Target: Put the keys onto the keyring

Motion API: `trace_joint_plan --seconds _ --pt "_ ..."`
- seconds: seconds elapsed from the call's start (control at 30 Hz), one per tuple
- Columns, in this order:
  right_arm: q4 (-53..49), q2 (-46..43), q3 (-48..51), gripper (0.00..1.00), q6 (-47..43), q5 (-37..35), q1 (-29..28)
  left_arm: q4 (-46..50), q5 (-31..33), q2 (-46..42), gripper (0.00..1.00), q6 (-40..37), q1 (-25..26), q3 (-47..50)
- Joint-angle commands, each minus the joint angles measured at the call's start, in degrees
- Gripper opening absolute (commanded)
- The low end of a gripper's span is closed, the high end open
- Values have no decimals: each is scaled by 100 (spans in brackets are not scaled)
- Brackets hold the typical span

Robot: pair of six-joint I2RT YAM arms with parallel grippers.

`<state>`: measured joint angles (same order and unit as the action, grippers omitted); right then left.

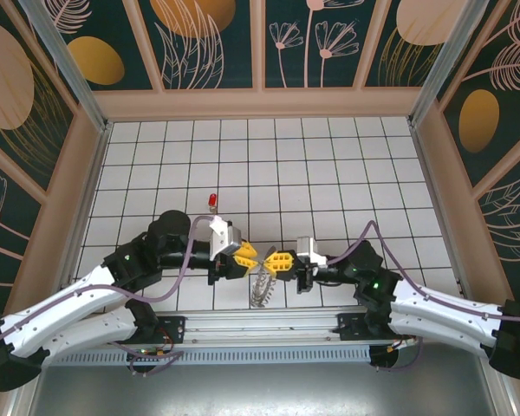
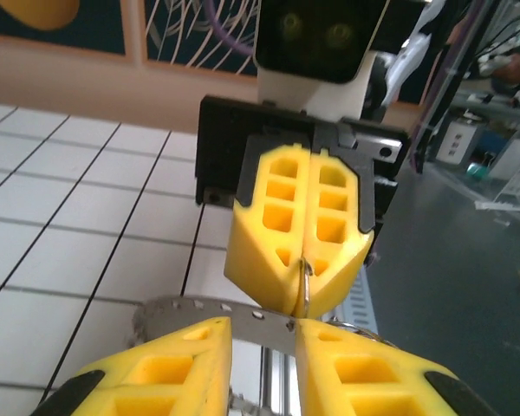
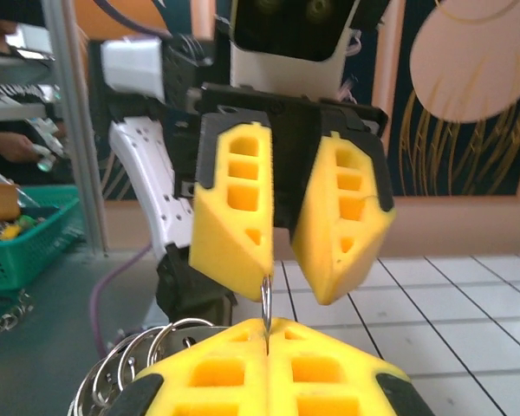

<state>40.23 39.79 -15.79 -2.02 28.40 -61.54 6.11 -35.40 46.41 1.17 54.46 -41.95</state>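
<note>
Only one gripper finger touches the keyring's wire loop (image 1: 261,262) (image 2: 307,286), outside the gap between the fingers. My left gripper needs to rise about 3 cm and move back about 1 cm toward my base before it closes on the wire loop.
The key (image 1: 212,202), tiny with a red head, lies on the white tiles just behind my left wrist. The keyring (image 1: 260,287), a grey metal bunch of loops, hangs between the two grippers near the front edge. My right gripper (image 1: 274,260) is shut on a thin wire loop (image 3: 266,303) of it, and more loops (image 3: 126,355) hang to the left. My left gripper (image 1: 249,257) faces it tip to tip, open. A perforated metal strip (image 2: 191,310) of the keyring crosses just beyond the left gripper (image 2: 262,334). The loop's top touches one of its fingertips (image 3: 253,276).
The metal rail (image 1: 260,325) at the table's front edge runs right under the hanging keyring. Patterned walls (image 1: 260,43) close in the tiled floor (image 1: 329,173) on three sides. A green basket (image 3: 22,238) stands off the table.
</note>
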Motion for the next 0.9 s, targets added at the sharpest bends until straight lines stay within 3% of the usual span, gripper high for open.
trace_joint_plan --seconds 0.0,0.43,0.87 --pt "1453 155 142 0 440 245 28 -783 -406 57 24 321 28 54" --pt "2867 596 461 0 990 -90 83 -848 -433 -121 27 314 27 116" --pt "3305 1003 366 0 1143 -97 97 -906 -535 58 26 253 29 -38"
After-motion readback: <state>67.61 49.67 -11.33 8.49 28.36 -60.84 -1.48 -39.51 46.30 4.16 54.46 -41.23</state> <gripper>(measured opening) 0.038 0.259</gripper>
